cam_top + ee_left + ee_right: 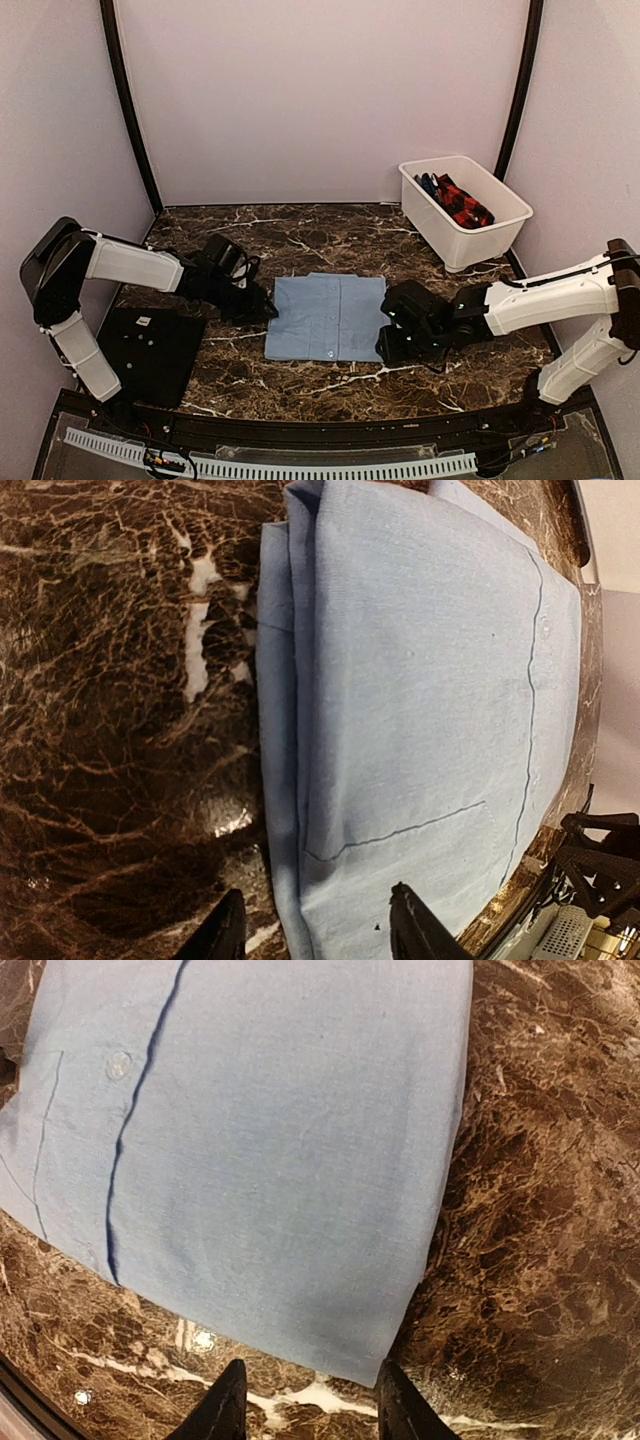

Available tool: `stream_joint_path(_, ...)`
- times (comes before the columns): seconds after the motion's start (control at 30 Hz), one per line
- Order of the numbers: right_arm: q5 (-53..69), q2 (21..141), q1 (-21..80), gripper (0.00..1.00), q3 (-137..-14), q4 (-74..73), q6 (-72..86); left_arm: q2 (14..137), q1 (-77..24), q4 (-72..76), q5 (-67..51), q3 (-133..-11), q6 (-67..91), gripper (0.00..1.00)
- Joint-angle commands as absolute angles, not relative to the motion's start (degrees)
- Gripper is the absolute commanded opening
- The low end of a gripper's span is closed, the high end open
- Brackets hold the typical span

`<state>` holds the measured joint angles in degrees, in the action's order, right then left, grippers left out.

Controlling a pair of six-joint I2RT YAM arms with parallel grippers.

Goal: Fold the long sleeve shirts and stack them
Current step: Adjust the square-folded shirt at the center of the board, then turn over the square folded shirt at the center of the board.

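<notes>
The light-blue shirt [327,317] needs to be flipped for stacking, so next my left gripper needs to pinch it by its folded side edge near the chest pocket [271,320], with the layers together.
A light-blue long sleeve shirt [327,317] lies folded into a flat rectangle in the middle of the marble table. My left gripper [262,308] is at its left edge. In the left wrist view the left gripper [318,900] is open, with one finger over the table and the other over the shirt [420,680] near its chest pocket. My right gripper [385,340] is at the shirt's near right corner. In the right wrist view the right gripper [311,1370] is open and empty, with the corner of the shirt [260,1140] just ahead of the fingertips. A red-black checked shirt [462,203] lies in the bin.
A white plastic bin [478,243] stands at the back right, with some dark blue cloth [427,184] in it beside the checked shirt. A flat black square mat [150,350] lies at the front left, under the left arm. Pale walls enclose the table.
</notes>
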<state>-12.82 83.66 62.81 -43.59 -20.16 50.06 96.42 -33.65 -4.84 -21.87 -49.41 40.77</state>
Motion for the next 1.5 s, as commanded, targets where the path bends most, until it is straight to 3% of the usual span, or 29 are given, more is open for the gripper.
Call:
stream_joint_path(0.0, -14.68, 80.33, 62.98, 0.42, -44.42, -22.15, 49.86, 98.41, -33.79, -6.97, -20.25, -51.39, 39.78, 0.48)
stream_joint_path(0.13, -15.26, 78.4, 62.81, 0.42, -44.73, -22.91, 49.48, 100.39, -35.06, -7.63, -18.8, -52.67, 39.73, 0.47)
stream_joint_path(0.53, -15.81, 77.03, 61.41, 0.42, -45.31, -23.29, 48.42, 104.4, -38.22, -8.81, -13.47, -54.22, 40.76, 0.3)
stream_joint_path(0.83, -15.17, 79.01, 58.59, 0.42, -46.75, -21.17, 46.23, 104.38, -38.16, -2.22, -21.24, -54.65, 43.55, 0.01)
stream_joint_path(1.47, -14.02, 83.56, 53.09, 0.42, -49.07, -17.75, 42.87, 93.09, -32.27, -12.52, -26.24, -54.54, 35.8, 0.0)
